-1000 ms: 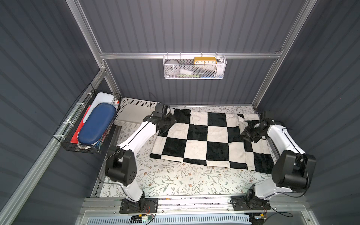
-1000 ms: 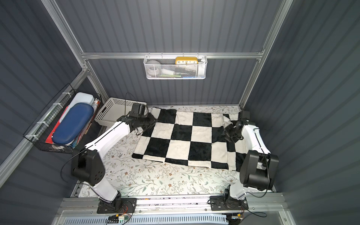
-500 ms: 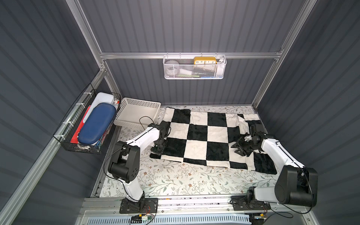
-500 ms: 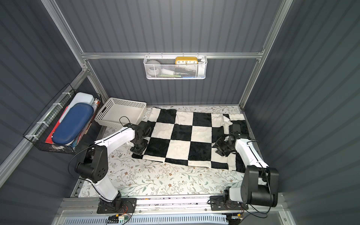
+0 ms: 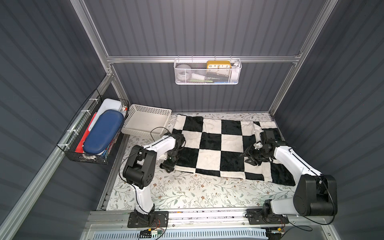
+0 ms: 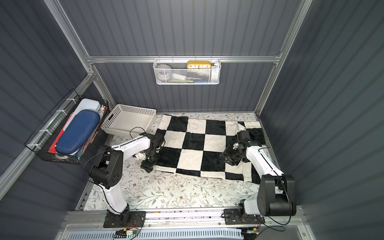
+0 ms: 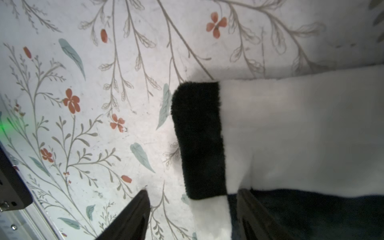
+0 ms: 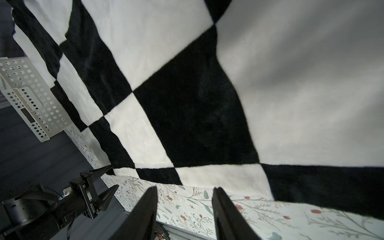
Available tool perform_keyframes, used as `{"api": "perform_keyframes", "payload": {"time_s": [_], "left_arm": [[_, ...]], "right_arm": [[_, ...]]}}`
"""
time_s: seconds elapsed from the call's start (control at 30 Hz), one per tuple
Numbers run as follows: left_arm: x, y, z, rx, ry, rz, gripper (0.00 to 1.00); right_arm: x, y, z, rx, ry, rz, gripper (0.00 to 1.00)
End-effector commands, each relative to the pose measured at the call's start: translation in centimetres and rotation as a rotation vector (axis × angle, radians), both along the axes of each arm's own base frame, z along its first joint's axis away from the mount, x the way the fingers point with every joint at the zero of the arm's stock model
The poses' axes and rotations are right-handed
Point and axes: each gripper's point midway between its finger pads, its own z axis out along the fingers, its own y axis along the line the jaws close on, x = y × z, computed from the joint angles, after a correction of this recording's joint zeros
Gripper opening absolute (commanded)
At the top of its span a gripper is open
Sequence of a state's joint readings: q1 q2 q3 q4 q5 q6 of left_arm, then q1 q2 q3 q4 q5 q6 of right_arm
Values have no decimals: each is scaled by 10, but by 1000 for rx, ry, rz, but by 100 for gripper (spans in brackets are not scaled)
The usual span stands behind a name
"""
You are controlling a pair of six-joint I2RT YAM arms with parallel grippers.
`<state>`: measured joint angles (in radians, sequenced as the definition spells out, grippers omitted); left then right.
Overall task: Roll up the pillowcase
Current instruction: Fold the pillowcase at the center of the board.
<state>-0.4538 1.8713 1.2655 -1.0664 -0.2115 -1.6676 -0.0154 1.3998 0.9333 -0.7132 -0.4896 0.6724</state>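
The left gripper pinches the pillowcase (image 5: 220,145) at its near corner by the black patch next, to fold the pillowcase's near edge over for rolling.
The black-and-white checkered pillowcase (image 5: 220,145) (image 6: 199,145) lies spread flat over the back half of the table. My left gripper (image 5: 169,164) (image 6: 148,165) stands open at its near left corner. In the left wrist view that corner of the pillowcase (image 7: 291,128) lies between the spread fingers of the left gripper (image 7: 193,193), not pinched. My right gripper (image 5: 248,159) (image 6: 227,159) hovers open over the pillowcase's right part. In the right wrist view the right gripper (image 8: 185,190) has nothing between its fingers, and the pillowcase (image 8: 187,99) fills the view.
A white perforated basket (image 5: 145,122) stands at the back left, a small gap away from the pillowcase's far left corner. A wire basket (image 5: 101,133) with a blue case hangs on the left wall, and a mesh basket (image 5: 207,71) on the back wall. Floral table covering (image 5: 197,191) shows in front.
Both arms have drawn back from the pillowcase's far side toward its near edge. The left gripper has opened partway; the right one has opened a little more.
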Motion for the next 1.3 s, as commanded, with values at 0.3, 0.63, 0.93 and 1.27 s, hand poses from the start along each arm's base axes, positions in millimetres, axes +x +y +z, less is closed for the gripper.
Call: {"api": "perform_keyframes", "payload": {"time_s": [0.3,0.63,0.93,1.27], "left_arm": [[-23,19,-30,131,78,101,59],[-7,13,-52,117,58,40,28],[-4,9,-60,80,23,-38,6],[23,-14,-20,33,-68,-156,0]], "right_arm": [[-2,-3,3,-42,12,24,47],[-4,-17,11,-123,12,16,47],[-5,-34,19,-176,17,-12,46],[-57,-129,1,-220,272,-521,46]]}}
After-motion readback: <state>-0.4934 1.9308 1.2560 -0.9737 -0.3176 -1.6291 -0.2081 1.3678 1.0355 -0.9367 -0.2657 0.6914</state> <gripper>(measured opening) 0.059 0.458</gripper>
